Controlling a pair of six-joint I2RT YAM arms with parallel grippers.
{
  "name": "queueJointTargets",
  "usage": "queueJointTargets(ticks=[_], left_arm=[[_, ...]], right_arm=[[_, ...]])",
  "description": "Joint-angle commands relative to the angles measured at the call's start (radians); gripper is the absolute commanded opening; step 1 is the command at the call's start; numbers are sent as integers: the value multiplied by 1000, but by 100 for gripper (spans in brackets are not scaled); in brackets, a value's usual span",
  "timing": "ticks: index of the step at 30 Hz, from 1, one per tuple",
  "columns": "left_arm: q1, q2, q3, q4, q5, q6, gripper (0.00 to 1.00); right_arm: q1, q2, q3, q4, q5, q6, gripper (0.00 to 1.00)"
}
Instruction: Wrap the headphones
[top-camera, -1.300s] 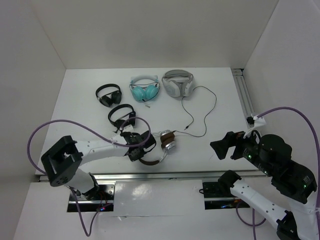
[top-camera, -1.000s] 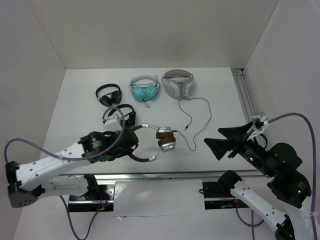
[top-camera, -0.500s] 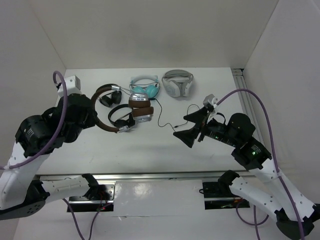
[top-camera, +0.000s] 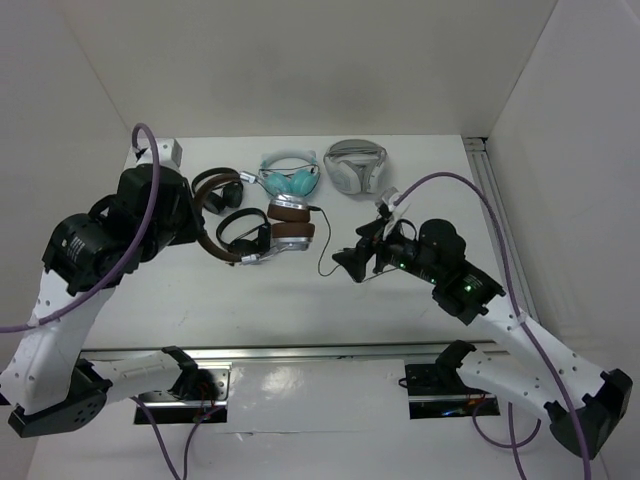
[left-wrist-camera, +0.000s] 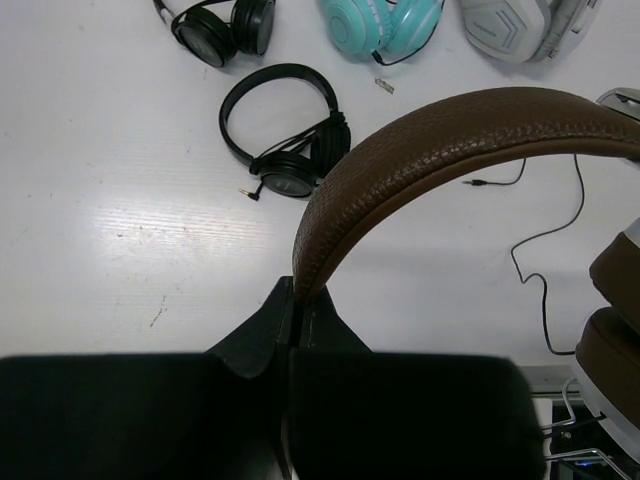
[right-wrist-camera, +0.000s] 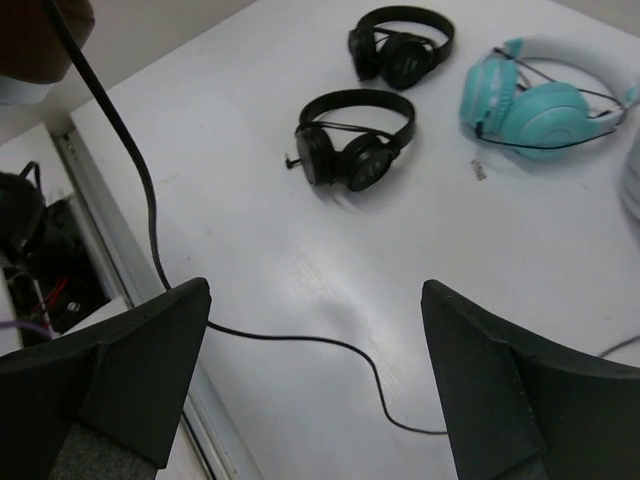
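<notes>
Next, my right gripper grabs the thin black cable by its slack middle part (top-camera: 320, 267). Then I wrap the cable around the headphones (top-camera: 292, 230).
The headphones (top-camera: 292, 225), with a dark brown headband, brown pads and silver earcups, hang in the air above the back-left of the table. My left gripper (top-camera: 196, 218) is shut on the headband (left-wrist-camera: 430, 150), and its fingertips (left-wrist-camera: 297, 300) pinch the band's middle. A brown ear pad (left-wrist-camera: 615, 330) shows at the right edge of the left wrist view. The thin black cable (top-camera: 326, 250) drops from an earcup to the table. My right gripper (top-camera: 358, 257) is open and empty just right of the cable. In the right wrist view the cable (right-wrist-camera: 300, 340) runs across the table between the wide-open fingers (right-wrist-camera: 315, 340).
Small black headphones (top-camera: 245, 232) lie under the lifted ones, and another black pair (top-camera: 225, 190) lies behind. Teal headphones (top-camera: 290, 178) and white-grey headphones (top-camera: 355, 165) lie at the back. A metal rail (top-camera: 488, 190) lines the right side.
My left arm has lifted the headphones from the front of the table up and to the back left. My right gripper has swung left toward the trailing cable.
</notes>
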Motion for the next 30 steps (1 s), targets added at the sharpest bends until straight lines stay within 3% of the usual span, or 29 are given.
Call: queueJointTargets(ticks=[1,8,14,18,21,28,30], left_arm=[[6,5,65,95,36,1,0],[6,39,165,52,27,-8,0],[6,38,197,33,4,1,0],[6,38,216,15,-7,1,0],[6,38,234,6,-25,-8,0],[6,59,276,-7,-35,-8,0],[6,68,286,-7,-25,-8,0]], right_arm=[[48,75,-8,120,-91,-26,93],[124,175,-49,187,23,-56,87],[124,50,-173,356,202,31,87],[135,-61,-223,367,502,160,87],[135,-148,-270,405,156,82,90],[125,-113,-207,258,-94,72,90],[134,-84,-218,246,-73,72,88]])
